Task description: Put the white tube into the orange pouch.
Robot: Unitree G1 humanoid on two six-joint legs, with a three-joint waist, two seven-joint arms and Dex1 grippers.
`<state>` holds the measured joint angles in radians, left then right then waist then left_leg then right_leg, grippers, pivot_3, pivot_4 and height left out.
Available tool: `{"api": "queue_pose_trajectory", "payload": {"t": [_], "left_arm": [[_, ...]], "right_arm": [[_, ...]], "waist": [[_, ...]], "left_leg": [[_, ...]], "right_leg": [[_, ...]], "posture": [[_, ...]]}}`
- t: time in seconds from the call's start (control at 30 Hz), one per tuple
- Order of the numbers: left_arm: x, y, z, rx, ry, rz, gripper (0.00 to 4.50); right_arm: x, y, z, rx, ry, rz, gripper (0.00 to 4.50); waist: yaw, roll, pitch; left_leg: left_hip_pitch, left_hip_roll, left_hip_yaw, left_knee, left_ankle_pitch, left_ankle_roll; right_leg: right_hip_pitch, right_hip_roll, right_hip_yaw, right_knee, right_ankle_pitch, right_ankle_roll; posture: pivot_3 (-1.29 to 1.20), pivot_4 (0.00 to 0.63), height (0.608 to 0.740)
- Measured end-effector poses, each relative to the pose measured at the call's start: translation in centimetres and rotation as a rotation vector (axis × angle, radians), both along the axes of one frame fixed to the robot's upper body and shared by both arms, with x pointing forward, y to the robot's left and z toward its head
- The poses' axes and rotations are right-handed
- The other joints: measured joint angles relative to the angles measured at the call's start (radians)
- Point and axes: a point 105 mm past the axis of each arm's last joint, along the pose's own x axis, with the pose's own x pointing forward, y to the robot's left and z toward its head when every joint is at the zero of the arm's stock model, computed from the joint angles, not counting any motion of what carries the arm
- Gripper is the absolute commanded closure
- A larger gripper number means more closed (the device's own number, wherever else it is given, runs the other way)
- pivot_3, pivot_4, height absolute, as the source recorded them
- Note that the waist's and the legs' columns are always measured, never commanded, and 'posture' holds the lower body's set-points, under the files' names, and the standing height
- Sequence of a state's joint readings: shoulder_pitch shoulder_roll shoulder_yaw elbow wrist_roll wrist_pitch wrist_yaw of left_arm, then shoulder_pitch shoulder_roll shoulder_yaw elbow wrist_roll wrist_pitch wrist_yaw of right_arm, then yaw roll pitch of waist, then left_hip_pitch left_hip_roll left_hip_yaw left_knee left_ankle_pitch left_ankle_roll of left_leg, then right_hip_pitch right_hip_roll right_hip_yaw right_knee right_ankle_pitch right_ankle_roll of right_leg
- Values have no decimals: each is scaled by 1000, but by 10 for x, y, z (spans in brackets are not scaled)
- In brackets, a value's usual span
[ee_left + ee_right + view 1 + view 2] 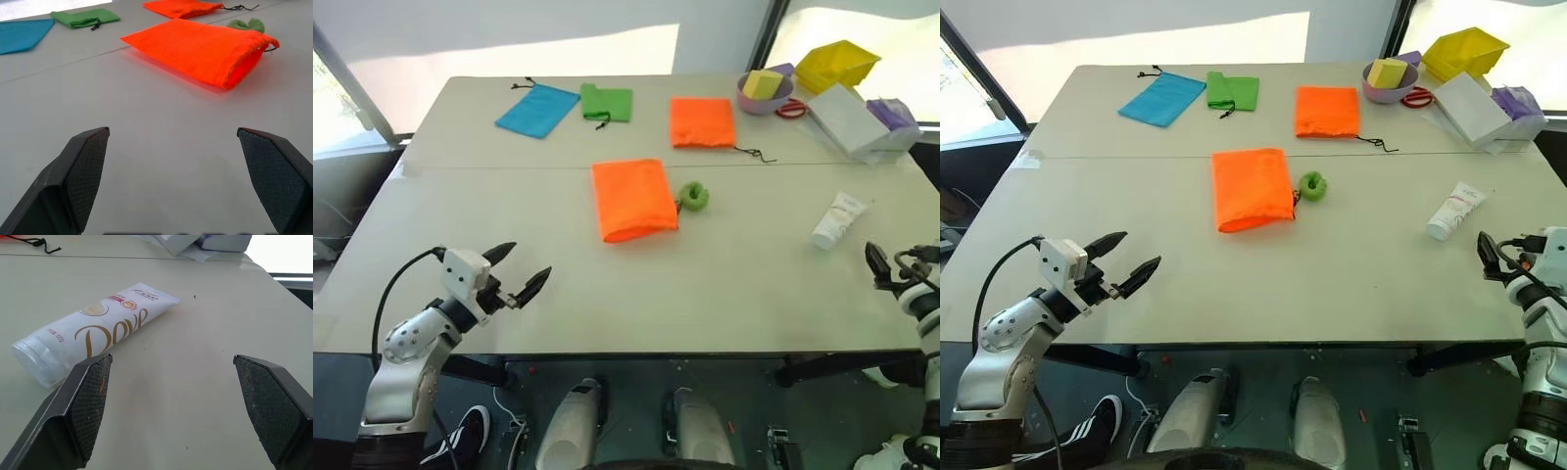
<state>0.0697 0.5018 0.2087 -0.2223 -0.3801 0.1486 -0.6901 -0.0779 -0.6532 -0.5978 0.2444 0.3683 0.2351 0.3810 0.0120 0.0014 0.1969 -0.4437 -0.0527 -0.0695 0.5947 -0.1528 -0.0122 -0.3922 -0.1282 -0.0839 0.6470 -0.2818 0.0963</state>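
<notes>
Next, my left gripper grabs the orange pouch by the mouth's corner away from the ring. The pouch lies flat except where its mouth gapes open.
The orange pouch lies flat at the middle of the table, its mouth toward the near edge, with a lime-green ring on its cord at its right side. The white tube lies on the table at the right, cap end toward me. My left gripper hovers open over the near left edge, pointing toward the pouch and well short of it. My right gripper stands open at the near right edge, just in front of the tube and to its right, with nothing between its fingers.
At the back lie a blue pouch, a green pouch and a smaller orange pouch. The far right corner holds a purple bowl, red scissors, a yellow bin and a white box.
</notes>
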Motion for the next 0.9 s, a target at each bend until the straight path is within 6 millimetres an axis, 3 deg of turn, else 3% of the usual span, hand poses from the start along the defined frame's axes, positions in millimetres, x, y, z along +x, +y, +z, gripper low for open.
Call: {"api": "queue_pose_trajectory", "payload": {"t": [0.47,0.63,0.77,0.83,0.9], "left_arm": [[5,-10,5,32,-28,-50,0],[15,-21,16,40,-78,-71,0],[33,-36,28,123,-147,-82,0],[44,-50,27,217,-173,-103,0],[52,-62,26,260,-185,-115,0]], "right_arm": [[5,9,1,-18,-1,22,364],[12,26,9,-56,-17,91,364],[22,72,19,-165,-26,303,364],[26,119,22,-210,-34,508,364],[27,150,26,-195,-66,622,364]], "waist": [[1,0,0],[1,0,0],[2,0,0],[1,0,0],[2,0,0]], "left_leg": [[0,0,1,0,0,0],[0,0,1,0,0,0],[0,0,2,0,1,2],[0,0,2,0,2,3],[0,0,2,0,2,3]], "right_leg": [[0,0,0,0,0,0],[0,0,0,0,0,0],[0,2,0,0,1,2],[0,3,-1,0,1,2],[0,3,0,0,3,5]], "posture": [[0,150,740],[0,150,740],[0,150,740],[0,150,740],[0,150,740]]}}
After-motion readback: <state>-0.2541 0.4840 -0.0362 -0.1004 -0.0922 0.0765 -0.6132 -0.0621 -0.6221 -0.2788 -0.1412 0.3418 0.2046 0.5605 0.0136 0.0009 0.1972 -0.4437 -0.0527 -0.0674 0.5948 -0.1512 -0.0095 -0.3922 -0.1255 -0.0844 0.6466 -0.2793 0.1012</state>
